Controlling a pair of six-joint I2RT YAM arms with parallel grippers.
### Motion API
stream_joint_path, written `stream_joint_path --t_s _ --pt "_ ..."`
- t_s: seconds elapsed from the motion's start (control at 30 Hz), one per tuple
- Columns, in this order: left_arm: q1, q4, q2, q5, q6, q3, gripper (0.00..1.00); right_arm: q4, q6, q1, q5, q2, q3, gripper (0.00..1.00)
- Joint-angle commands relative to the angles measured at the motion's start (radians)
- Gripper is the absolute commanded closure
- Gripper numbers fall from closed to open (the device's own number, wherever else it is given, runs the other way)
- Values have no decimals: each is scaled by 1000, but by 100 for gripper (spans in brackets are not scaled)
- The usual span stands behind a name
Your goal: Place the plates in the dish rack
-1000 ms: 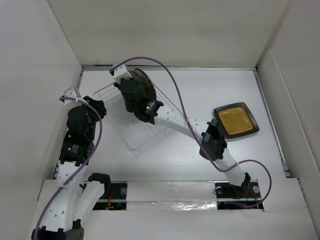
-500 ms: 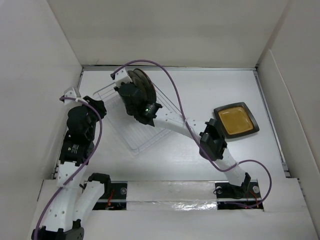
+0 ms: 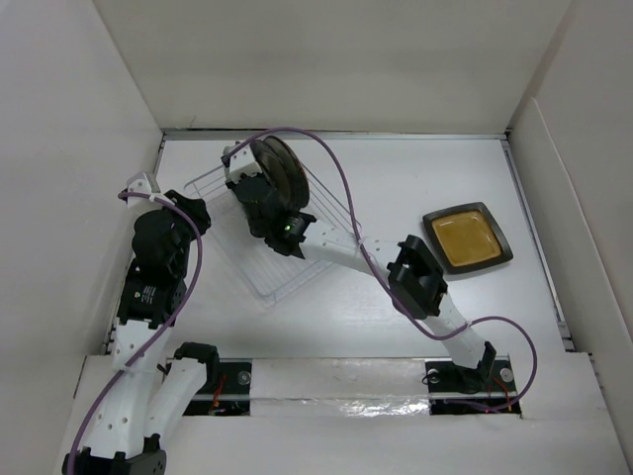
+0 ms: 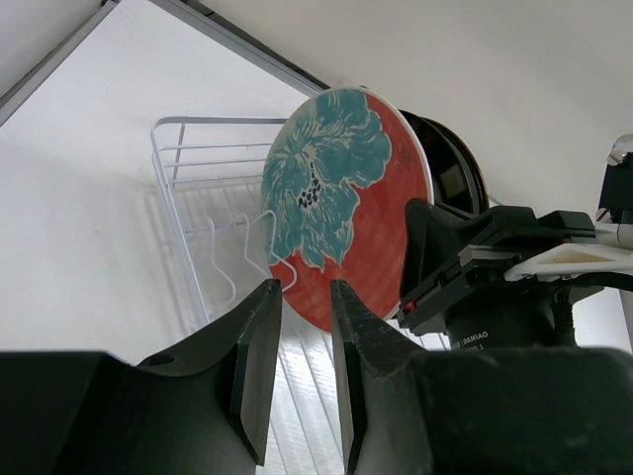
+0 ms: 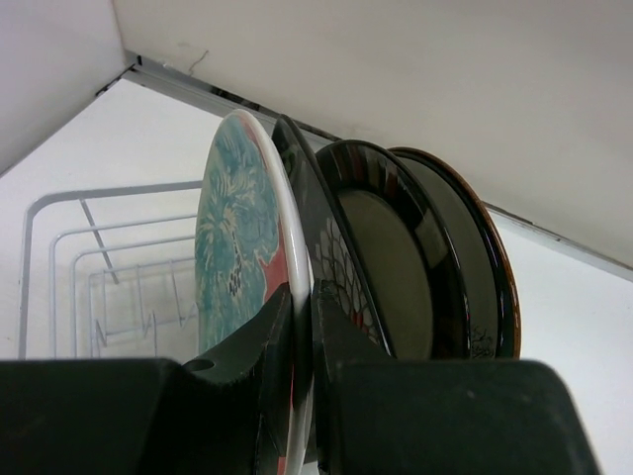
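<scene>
The red-and-teal plate point(image 4: 346, 198) stands on edge among the rack's wires and would end upright there, so it is now time for my right gripper to open.
The red-and-teal plate point(image 4: 346, 198) stands on edge in the dish rack point(image 3: 269, 265), and my right gripper point(image 5: 302, 297) is shut on its white rim. Right behind it stand three dark plates point(image 5: 396, 267), close together. In the top view they form one dark bundle point(image 3: 278, 168) at the rack's far end, with my right gripper point(image 3: 255, 186) beside it. My left gripper point(image 4: 302, 297) hovers near the rack's left side, open, with nothing between its fingers. The black square amber-centred plate point(image 3: 467, 238) lies flat on the table at the right.
The rack's wire slots point(image 4: 213, 247) in front of the red-and-teal plate hold nothing. White walls close in the table at the back and on both sides. My right arm point(image 3: 415, 282) stretches diagonally across the middle of the table.
My right arm has moved down with the red-and-teal plate in its grip, bringing it closer to the dark plates. The left arm has not moved.
</scene>
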Motion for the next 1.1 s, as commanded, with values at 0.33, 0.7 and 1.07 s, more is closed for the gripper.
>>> stream_joint_path --t_s 0.33,0.7,1.07 --pt "-3 29 -11 6 11 10 77 158 43 45 40 -60 -42 68" --pt "-3 26 -14 -8 13 11 77 109 133 45 36 -253 -108 54" --pt "-104 72 -40 109 65 -12 76 7 791 -506 -95 -1159 -1162 100"
